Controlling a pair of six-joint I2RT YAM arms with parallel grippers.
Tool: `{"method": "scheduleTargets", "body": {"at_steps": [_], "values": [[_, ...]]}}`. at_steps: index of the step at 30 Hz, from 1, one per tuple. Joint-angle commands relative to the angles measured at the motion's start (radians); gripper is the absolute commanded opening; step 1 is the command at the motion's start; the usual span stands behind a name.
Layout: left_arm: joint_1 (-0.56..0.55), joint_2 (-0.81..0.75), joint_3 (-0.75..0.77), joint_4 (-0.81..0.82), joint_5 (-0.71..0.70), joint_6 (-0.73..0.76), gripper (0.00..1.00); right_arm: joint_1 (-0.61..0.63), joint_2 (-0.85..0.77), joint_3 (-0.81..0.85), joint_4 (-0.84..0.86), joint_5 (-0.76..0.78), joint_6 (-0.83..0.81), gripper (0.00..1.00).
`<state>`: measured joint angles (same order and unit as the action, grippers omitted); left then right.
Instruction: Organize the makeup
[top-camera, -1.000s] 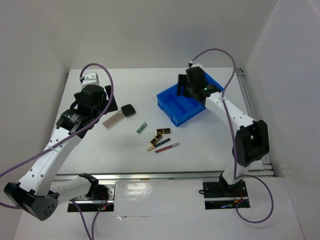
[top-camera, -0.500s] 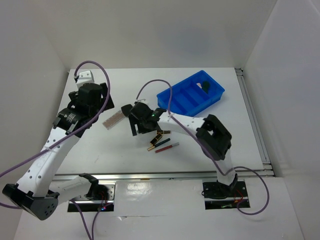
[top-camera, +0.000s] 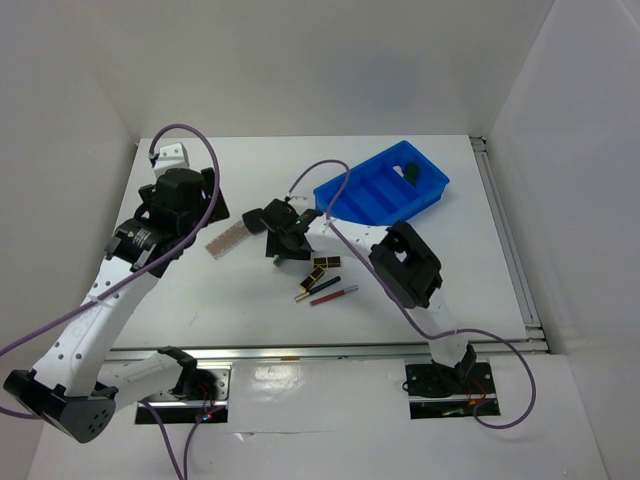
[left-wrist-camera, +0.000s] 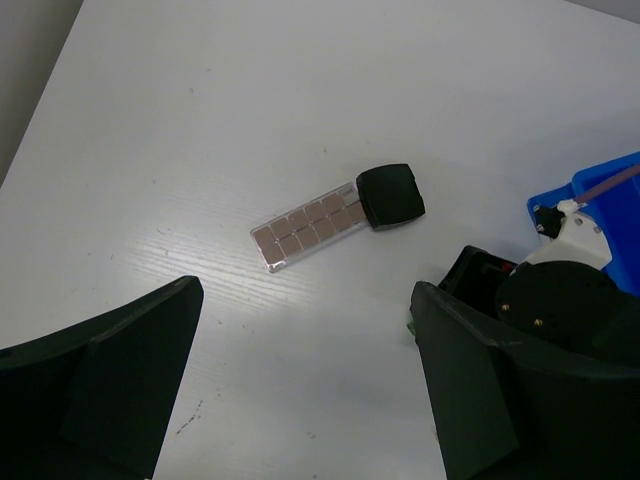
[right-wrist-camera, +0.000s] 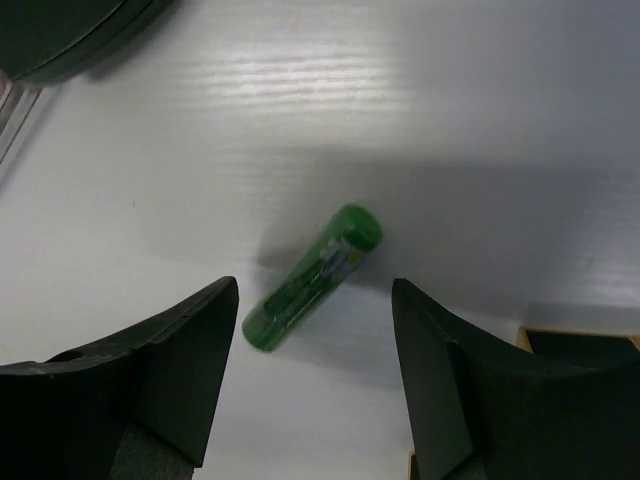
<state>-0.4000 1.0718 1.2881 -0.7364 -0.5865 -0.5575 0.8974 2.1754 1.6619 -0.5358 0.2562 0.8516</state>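
The green tube (right-wrist-camera: 312, 277) would stay on the white table if I lifted my right gripper now, because my right gripper's fingers are wide apart around it.
The green tube (right-wrist-camera: 312, 277) lies on the white table, straddled by my open, empty right gripper (right-wrist-camera: 315, 350); the fingers do not touch it. From above, the right gripper (top-camera: 285, 243) hides the tube. The black square compact (top-camera: 253, 217) touches the end of the pinkish glitter strip (top-camera: 227, 238); both show in the left wrist view, compact (left-wrist-camera: 390, 196) and strip (left-wrist-camera: 308, 222). My left gripper (left-wrist-camera: 300, 400) is open and empty, hovering left of them (top-camera: 183, 200). Gold-black lipsticks (top-camera: 322, 266) and thin pencils (top-camera: 334, 293) lie just right of the right gripper.
The blue divided tray (top-camera: 352, 196) stands at the back right, with a dark green item (top-camera: 412, 172) in its far end. The right arm's purple cable (top-camera: 320, 175) arches over the tray's near end. White walls enclose the table.
My right arm swung from the blue tray to the table's middle and settled over the green tube. A dark green item now shows in the tray. The left arm barely moved.
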Motion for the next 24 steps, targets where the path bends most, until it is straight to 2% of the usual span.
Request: {"method": "scheduleTargets", "body": {"at_steps": [1,5,6,9,10,14,20,24], "values": [[-0.002,-0.023,-0.006,0.023,0.004,0.002,1.00,-0.008,0.070,0.085,-0.036,0.043,0.011,0.70],[-0.002,-0.032,-0.015,0.023,0.004,0.002,1.00,0.011,0.130,0.150,-0.081,0.084,0.001,0.54],[-0.002,-0.032,-0.015,0.023,0.004,0.002,1.00,0.011,0.139,0.173,-0.099,0.084,-0.008,0.44],[-0.002,-0.032,-0.024,0.023,0.004,0.002,1.00,0.020,0.152,0.193,-0.128,0.126,-0.008,0.28],[-0.002,-0.032,-0.024,0.023,0.004,0.002,1.00,0.020,0.152,0.193,-0.128,0.147,-0.008,0.20],[-0.002,-0.032,-0.024,0.032,0.004,0.002,1.00,0.020,0.094,0.203,-0.081,0.138,-0.092,0.08],[-0.002,-0.023,-0.033,0.032,-0.006,0.011,1.00,-0.024,-0.051,0.210,0.065,0.066,-0.357,0.07],[-0.002,-0.036,-0.033,0.044,0.004,0.011,1.00,-0.121,-0.167,0.190,0.152,0.055,-0.540,0.07]]}}
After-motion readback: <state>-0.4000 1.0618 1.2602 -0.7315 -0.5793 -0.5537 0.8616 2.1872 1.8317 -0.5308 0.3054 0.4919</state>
